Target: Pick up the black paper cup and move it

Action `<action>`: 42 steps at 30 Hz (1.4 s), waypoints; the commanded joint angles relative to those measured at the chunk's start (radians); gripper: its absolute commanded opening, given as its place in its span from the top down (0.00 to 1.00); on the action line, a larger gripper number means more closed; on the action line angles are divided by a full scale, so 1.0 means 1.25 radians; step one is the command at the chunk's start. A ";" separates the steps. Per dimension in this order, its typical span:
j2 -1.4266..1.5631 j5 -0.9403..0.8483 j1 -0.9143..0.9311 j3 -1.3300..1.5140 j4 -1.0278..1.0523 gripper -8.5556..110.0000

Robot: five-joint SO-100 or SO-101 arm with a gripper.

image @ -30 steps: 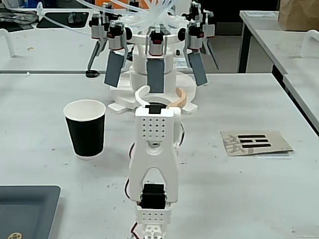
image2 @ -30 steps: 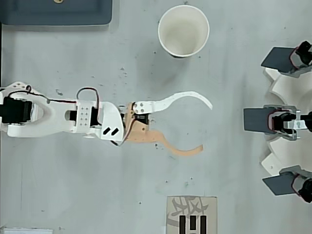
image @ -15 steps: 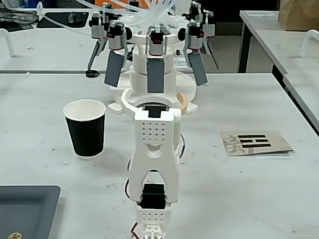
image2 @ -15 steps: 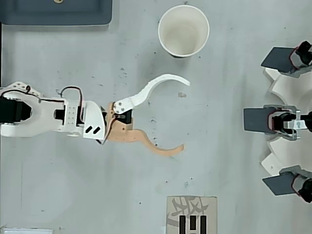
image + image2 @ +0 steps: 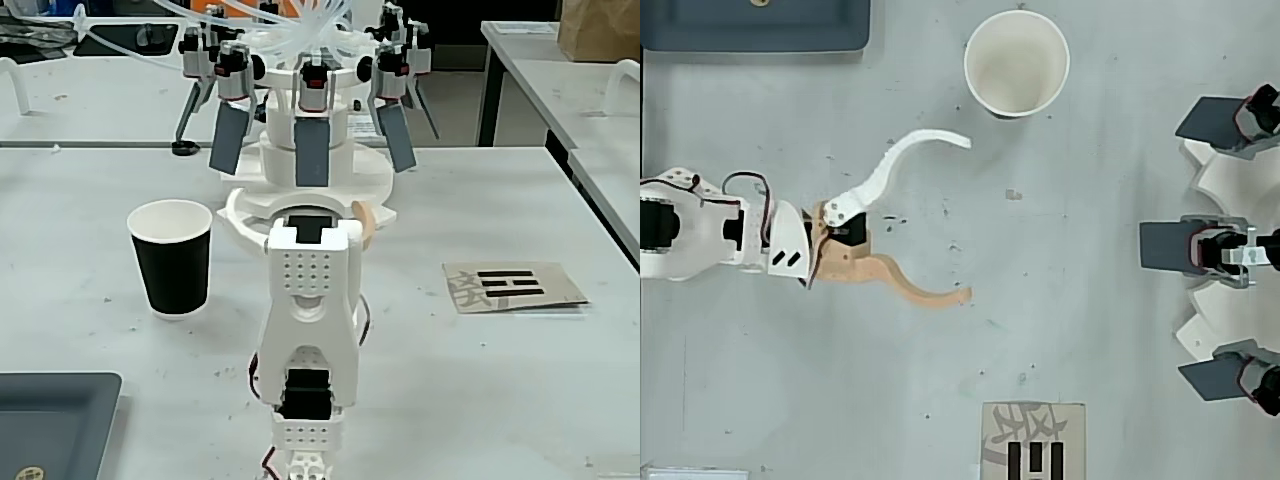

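Note:
I will next grab the cup by its black body (image 5: 174, 274) to pick it up and move it, and the paper cup's white rim (image 5: 170, 238) will stay free.
The black paper cup (image 5: 172, 265) stands upright on the white table, left of the arm in the fixed view. From overhead, the black paper cup (image 5: 1017, 62) shows its white inside and rim. My gripper (image 5: 965, 217) is open wide, with a curved white finger (image 5: 910, 150) and a tan finger (image 5: 910, 288) spread far apart and nothing between them. The cup sits apart from the gripper, just beyond and to the side of the white fingertip. In the fixed view the gripper (image 5: 300, 205) points away from the camera, partly hidden behind the white arm body (image 5: 310, 300).
A white machine with several dark paddles (image 5: 312, 150) stands ahead of the gripper, and shows at the right edge overhead (image 5: 1215, 250). A grey tray (image 5: 50, 420) lies near the arm's base. A card with black bars (image 5: 510, 285) lies on the table.

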 commanded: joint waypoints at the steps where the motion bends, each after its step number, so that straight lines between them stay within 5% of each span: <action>1: 0.038 0.004 -0.023 0.017 -0.027 0.57; 17: 0.042 -0.045 -0.188 0.022 -0.017 0.53; 42: -0.011 -0.136 -0.275 -0.184 0.282 0.49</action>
